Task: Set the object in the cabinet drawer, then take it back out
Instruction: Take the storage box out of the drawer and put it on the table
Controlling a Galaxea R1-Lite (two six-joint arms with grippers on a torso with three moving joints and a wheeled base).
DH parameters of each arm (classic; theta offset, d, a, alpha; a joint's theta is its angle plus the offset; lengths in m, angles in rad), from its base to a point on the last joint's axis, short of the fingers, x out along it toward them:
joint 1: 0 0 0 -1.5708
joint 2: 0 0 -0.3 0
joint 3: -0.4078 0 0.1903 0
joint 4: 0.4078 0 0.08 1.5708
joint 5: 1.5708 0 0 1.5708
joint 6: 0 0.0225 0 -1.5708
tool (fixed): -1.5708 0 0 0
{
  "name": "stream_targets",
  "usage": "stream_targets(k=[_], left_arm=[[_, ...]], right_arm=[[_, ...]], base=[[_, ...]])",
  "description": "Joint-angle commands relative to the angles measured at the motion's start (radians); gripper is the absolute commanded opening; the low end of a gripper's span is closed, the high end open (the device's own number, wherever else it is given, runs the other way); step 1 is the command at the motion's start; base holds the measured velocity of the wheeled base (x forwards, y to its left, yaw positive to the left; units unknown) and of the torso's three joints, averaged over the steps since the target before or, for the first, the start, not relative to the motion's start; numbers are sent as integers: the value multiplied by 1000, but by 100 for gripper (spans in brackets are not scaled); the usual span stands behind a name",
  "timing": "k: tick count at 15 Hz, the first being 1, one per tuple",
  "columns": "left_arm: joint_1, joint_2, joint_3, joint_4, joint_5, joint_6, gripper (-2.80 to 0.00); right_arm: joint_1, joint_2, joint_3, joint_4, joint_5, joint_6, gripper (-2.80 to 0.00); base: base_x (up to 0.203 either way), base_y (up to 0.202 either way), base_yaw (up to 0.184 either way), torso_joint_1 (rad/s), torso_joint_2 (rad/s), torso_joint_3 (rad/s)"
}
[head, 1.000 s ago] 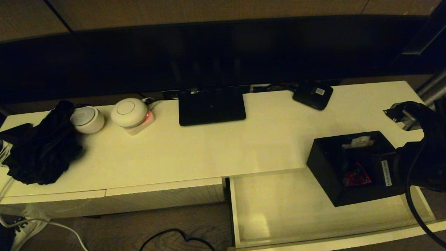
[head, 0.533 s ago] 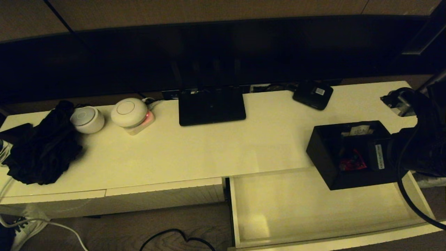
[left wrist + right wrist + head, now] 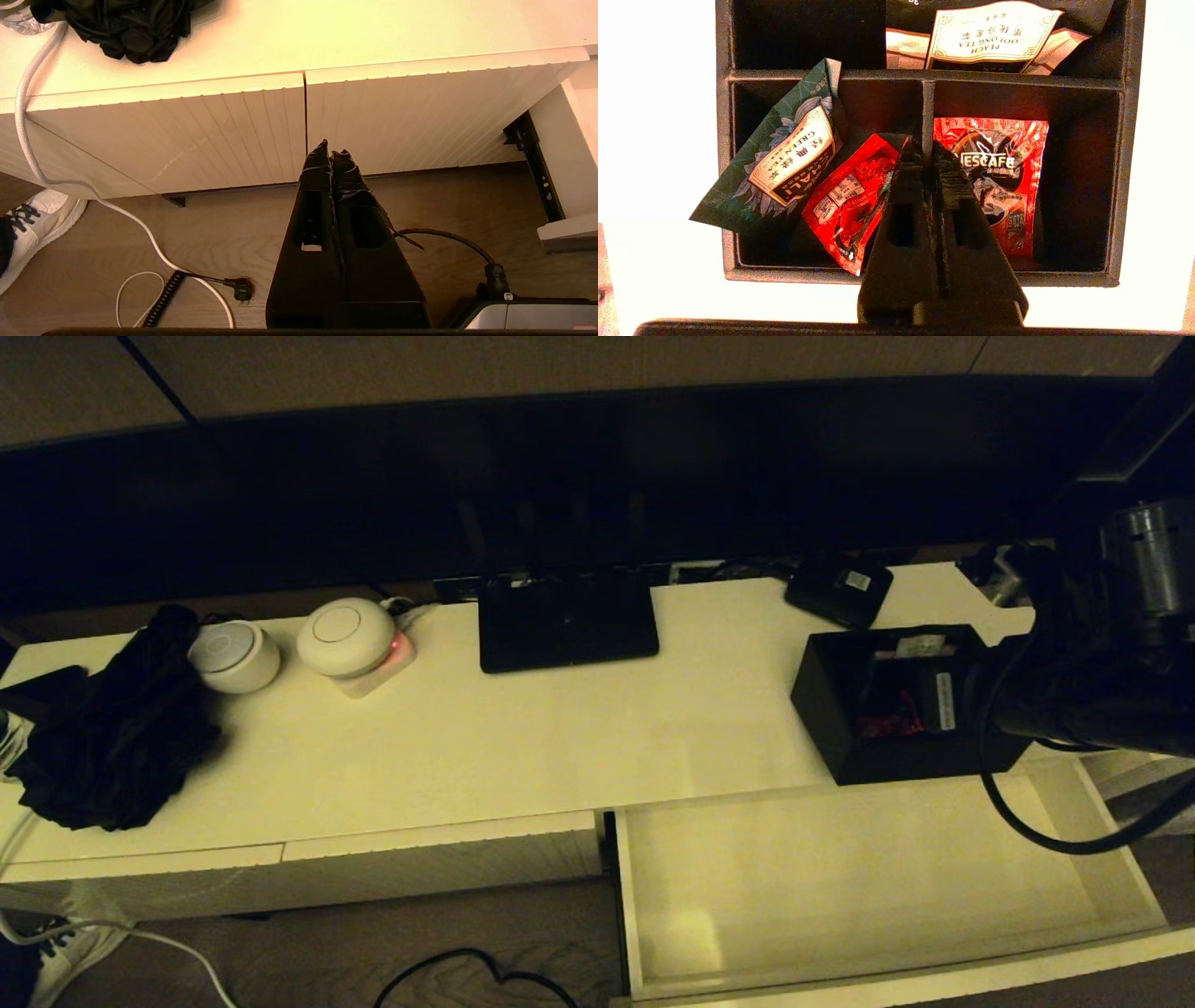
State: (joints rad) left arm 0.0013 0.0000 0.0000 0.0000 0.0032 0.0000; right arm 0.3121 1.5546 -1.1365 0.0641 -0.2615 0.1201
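Note:
My right gripper holds the black organiser box, and its lower edge (image 3: 907, 777) hangs by the drawer. My right gripper should keep holding the box until the box rests farther back on the cabinet top (image 3: 739, 728).
The black organiser box (image 3: 896, 709) is over the cabinet top (image 3: 560, 737) at its right front, just behind the open drawer (image 3: 840, 877); I cannot tell whether it rests there. My right gripper (image 3: 924, 149) is shut on the box's inner divider (image 3: 927, 107), between two red packets (image 3: 999, 177) and beside a green tea packet (image 3: 784, 154). Its arm (image 3: 1092, 695) reaches in from the right. The drawer's pale interior holds nothing. My left gripper (image 3: 331, 147) is shut on nothing, low before the closed ribbed fronts (image 3: 233, 130), and does not appear in the head view.
A flat black router (image 3: 568, 616) and a small black device with a white label (image 3: 838, 588) sit at the back. Two round white devices (image 3: 345, 635) and a black bundle (image 3: 112, 737) lie at the left. Cables (image 3: 140, 228) and a shoe (image 3: 32, 224) are on the floor.
My right gripper has carried the box back, from over the open drawer to over the cabinet top, and a little to the left. The drawer stays open.

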Motion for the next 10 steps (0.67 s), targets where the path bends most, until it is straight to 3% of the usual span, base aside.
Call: stream_targets(k=[1, 6, 10], left_arm=[[0, 0, 3, 0, 1, 0, -280], [0, 0, 3, 0, 1, 0, -280], [0, 0, 3, 0, 1, 0, -280]], right_arm=[[1, 77, -39, -43, -10, -2, -280], [4, 160, -50, -200, -33, -88, -280], [5, 148, -25, -213, -33, -96, -280]], base=[[0, 0, 0, 0, 0, 0], [0, 0, 0, 0, 0, 0], [0, 0, 0, 0, 0, 0]])
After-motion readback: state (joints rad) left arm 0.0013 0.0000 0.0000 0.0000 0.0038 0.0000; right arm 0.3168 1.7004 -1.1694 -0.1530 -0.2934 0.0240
